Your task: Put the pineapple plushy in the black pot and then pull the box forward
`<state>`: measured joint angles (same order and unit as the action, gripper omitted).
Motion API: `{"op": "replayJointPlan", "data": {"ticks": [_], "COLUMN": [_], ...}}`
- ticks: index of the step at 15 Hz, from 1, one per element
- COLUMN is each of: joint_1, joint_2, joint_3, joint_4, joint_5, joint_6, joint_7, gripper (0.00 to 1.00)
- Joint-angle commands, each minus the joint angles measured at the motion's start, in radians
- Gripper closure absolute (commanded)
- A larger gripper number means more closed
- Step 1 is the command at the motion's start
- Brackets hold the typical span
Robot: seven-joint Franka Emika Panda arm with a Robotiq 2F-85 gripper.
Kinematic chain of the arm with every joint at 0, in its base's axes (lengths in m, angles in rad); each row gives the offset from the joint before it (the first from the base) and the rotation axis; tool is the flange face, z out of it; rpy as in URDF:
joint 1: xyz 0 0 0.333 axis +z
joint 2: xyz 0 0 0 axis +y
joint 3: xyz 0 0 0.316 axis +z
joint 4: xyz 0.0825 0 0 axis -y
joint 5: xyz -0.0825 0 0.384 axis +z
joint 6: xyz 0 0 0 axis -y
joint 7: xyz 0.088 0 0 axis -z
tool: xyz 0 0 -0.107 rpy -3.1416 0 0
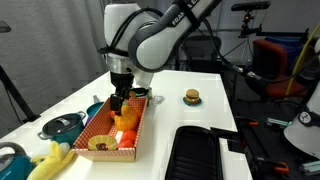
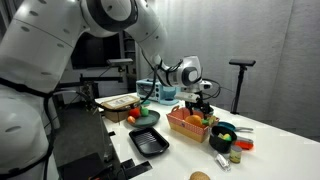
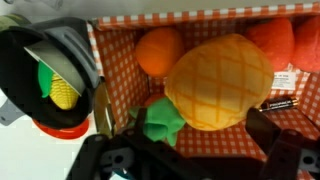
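Note:
My gripper grabs the pineapple plushy by its far end beside the green tuft [image 3: 160, 120] next, which leaves the rounded body free to go into the black pot.
The pineapple plushy [image 3: 222, 78], orange-yellow with a green tuft [image 3: 160, 120], lies inside the red-and-white checkered box [image 3: 120, 55]. The box also shows in both exterior views [image 1: 103, 140] [image 2: 181, 125]. My gripper [image 3: 190, 140] is open and hangs low over the box, with one finger on each side of the plushy's far end. It does not hold anything. It also shows in both exterior views [image 1: 120, 100] [image 2: 198, 103]. The black pot [image 3: 25, 65] stands just outside the box's wall with a yellow-green item inside. It also shows behind the box in an exterior view [image 1: 140, 92].
Round orange fruits [image 3: 158, 50] [image 3: 272, 38] lie in the box beside the plushy. A teal pot [image 1: 62, 125], a pale yellow plush [image 1: 45, 160] and a toy burger [image 1: 191, 97] are on the table. A black tray [image 2: 148, 142] and a green plate [image 2: 146, 118] are nearby.

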<state>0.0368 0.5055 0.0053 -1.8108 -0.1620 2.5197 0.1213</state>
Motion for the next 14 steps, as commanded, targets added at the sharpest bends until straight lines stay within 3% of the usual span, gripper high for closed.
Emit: {"op": "replayJointPlan", "data": {"ticks": [1, 3, 14], "joint_1": [-0.007, -0.009, -0.017], "joint_2": [0.035, 0.038, 0.108], "joint_3": [-0.009, -0.014, 0.029], "joint_4": [0.057, 0.066, 0.075], "joint_5": [0.039, 0.039, 0.149], "joint_6": [0.001, -0.001, -0.009], "joint_7": [-0.027, -0.025, -0.033], "gripper": [0.04, 0.00, 0.00]}}
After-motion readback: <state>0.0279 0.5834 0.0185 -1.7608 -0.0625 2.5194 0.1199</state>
